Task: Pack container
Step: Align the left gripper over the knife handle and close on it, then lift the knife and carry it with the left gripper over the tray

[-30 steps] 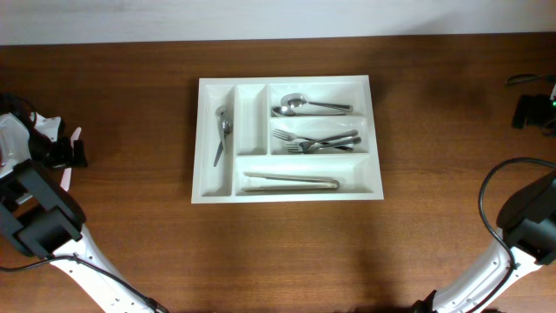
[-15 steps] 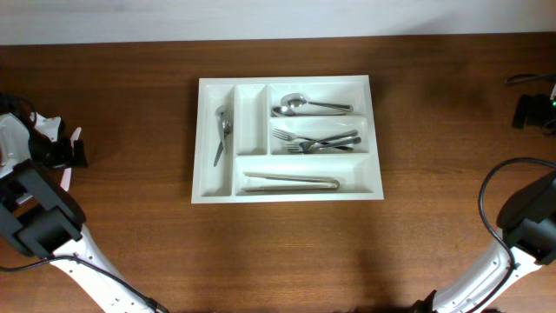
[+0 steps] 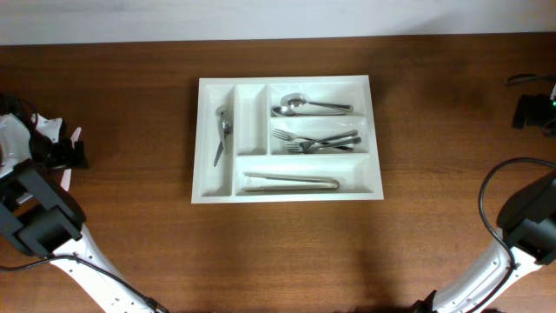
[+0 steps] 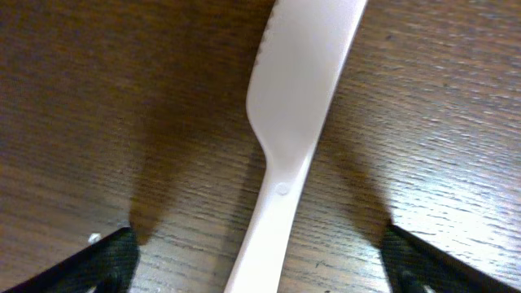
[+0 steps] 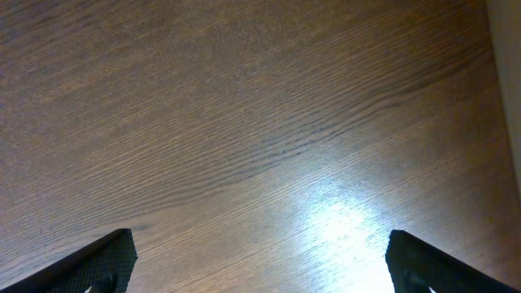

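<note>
I should close my left gripper on the knife's handle (image 4: 264, 240) now, because the open fingers meet their shadows at the wood in the left wrist view.
The white cutlery tray (image 3: 287, 193) sits mid-table. It holds a spoon (image 3: 306, 106) in its top long compartment, forks (image 3: 317, 141) in the middle one, tongs (image 3: 291, 182) in the bottom one and a utensil (image 3: 221, 132) in the left upright one. A white plastic knife (image 4: 297, 106) lies on the wood at the far left edge, also seen in the overhead view (image 3: 69, 161). My left gripper (image 4: 260, 260) is open, low over it, with a finger on either side of the handle. My right gripper (image 5: 260, 260) is open and empty over bare wood at the far right.
The wall runs along the back (image 3: 278, 17). My right arm's base and cable (image 3: 521, 217) stand at the right front.
</note>
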Tool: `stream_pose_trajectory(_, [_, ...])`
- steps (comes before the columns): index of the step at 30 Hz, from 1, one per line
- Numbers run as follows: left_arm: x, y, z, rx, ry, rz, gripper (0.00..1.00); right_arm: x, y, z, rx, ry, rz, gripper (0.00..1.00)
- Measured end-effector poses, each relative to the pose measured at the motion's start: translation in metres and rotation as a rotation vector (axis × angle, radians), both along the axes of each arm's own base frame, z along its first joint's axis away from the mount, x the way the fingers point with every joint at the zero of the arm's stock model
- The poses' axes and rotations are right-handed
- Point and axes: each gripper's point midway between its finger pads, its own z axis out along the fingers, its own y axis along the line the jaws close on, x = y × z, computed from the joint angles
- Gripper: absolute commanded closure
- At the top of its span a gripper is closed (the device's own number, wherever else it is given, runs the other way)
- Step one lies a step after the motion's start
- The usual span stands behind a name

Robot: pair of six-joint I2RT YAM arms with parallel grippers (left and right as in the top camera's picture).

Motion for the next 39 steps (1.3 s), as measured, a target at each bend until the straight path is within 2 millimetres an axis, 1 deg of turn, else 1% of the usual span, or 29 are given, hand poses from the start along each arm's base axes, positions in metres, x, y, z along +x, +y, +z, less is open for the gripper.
stream_pose_trajectory(1, [0.001,0.000,0.000,0.001,-0.002,-0.006,0.34,0.000,0.000,0.000,0.000,0.000,0.000,0.01])
stream_pose_trajectory(4, [0.002,0.001,0.000,0.004,-0.005,-0.005,0.60,0.000,0.000,0.000,0.000,0.000,0.000,0.01])
stream_pose_trajectory(5, [0.002,0.001,-0.001,0.004,-0.006,-0.004,0.65,0.000,0.000,0.000,0.000,0.000,0.000,0.01])
stream_pose_trajectory(7, [0.002,0.001,-0.001,0.006,-0.007,-0.010,0.66,0.000,0.000,0.000,0.000,0.000,0.000,0.01])
stream_pose_trajectory(8, [0.003,0.001,-0.001,0.006,-0.008,-0.010,0.69,0.000,0.000,0.000,0.000,0.000,0.000,0.01])
stream_pose_trajectory(12, [0.004,0.001,-0.001,0.009,-0.011,-0.012,0.89,0.000,0.000,0.000,0.000,0.000,0.000,0.01])
stream_pose_trajectory(15, [0.006,0.000,-0.001,0.016,-0.009,-0.023,0.97,0.000,0.000,0.000,0.000,0.000,0.000,0.01])
stream_pose_trajectory(16, [0.006,-0.001,-0.001,0.018,-0.009,-0.023,0.98,0.000,0.000,0.000,0.000,0.000,0.000,0.01])
stream_pose_trajectory(23, [0.013,-0.005,0.000,0.038,-0.008,-0.043,0.98,0.000,0.000,0.000,0.000,0.000,0.000,0.01])
stream_pose_trajectory(27, [0.021,-0.017,0.002,0.030,-0.008,-0.048,0.98,0.000,0.000,0.000,0.000,0.000,0.000,0.01])
stream_pose_trajectory(29, [0.027,-0.029,0.003,0.001,-0.003,-0.060,0.98,0.000,0.000,0.000,0.000,0.000,0.000,0.01])
stream_pose_trajectory(31, [0.035,-0.045,0.009,-0.035,-0.006,-0.081,0.98,0.000,0.000,0.000,0.000,0.000,0.000,0.01])
stream_pose_trajectory(33, [0.047,-0.062,0.020,-0.065,-0.026,-0.109,0.99,0.000,0.000,0.000,0.000,0.000,0.000,0.01])
stream_pose_trajectory(36, [0.067,-0.091,0.045,-0.085,-0.066,-0.143,0.98,0.000,0.000,0.000,0.000,0.000,0.000,0.01])
stream_pose_trajectory(38, [0.083,-0.115,0.065,-0.088,-0.100,-0.169,0.98,0.000,0.000,0.000,0.001,0.000,0.000,0.01])
stream_pose_trajectory(39, [0.088,-0.125,0.071,-0.089,-0.110,-0.181,0.98,0.000,0.000,0.000,0.000,0.000,0.000,0.01])
